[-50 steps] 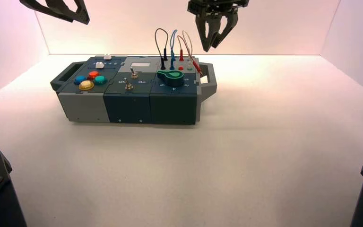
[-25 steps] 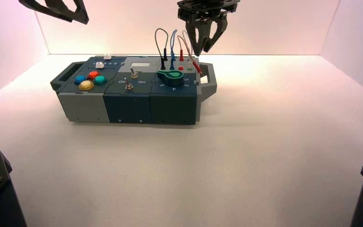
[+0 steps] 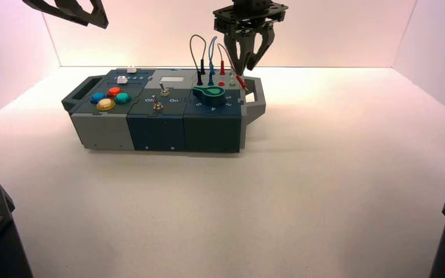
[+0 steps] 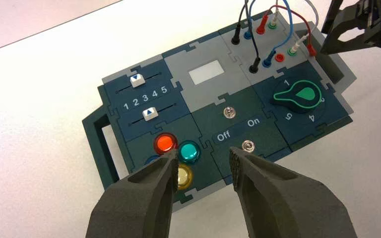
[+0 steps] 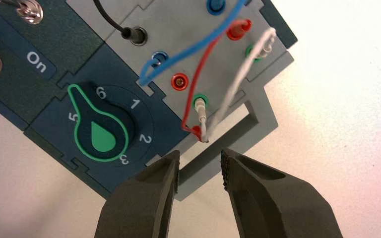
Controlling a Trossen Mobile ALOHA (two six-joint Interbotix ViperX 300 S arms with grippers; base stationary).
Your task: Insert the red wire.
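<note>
The red wire needs to be inserted, and its cord arcs slack among the other wires, so my right gripper will next pick up the wire by its stiff loose plug [image 3: 241, 83].
The red wire [image 5: 194, 94] has one plug seated in a red socket at the back of the box [image 3: 156, 124]. Its other plug [image 5: 196, 131] lies loose at the box's right edge, by the grey handle [image 5: 258, 116]. An empty red socket [image 5: 179, 81] sits close by. My right gripper [image 5: 199, 168] hangs open and empty just short of the loose plug [image 3: 241, 81], above the box's right end in the high view [image 3: 248, 66]. My left gripper [image 4: 203, 158] is open and empty, high over the box's left end.
A blue wire [image 5: 193, 47], a white wire [image 5: 235, 82] and a black wire [image 5: 110, 22] loop up around the red one. A green knob [image 5: 99, 131] and two toggle switches [image 4: 230, 114] lie beside the sockets. Coloured buttons [image 4: 166, 143] and two sliders [image 4: 138, 79] fill the left end.
My right gripper has moved left and lower, from beside the wire loops to over the loose red plug. The left arm and the wires have not moved.
</note>
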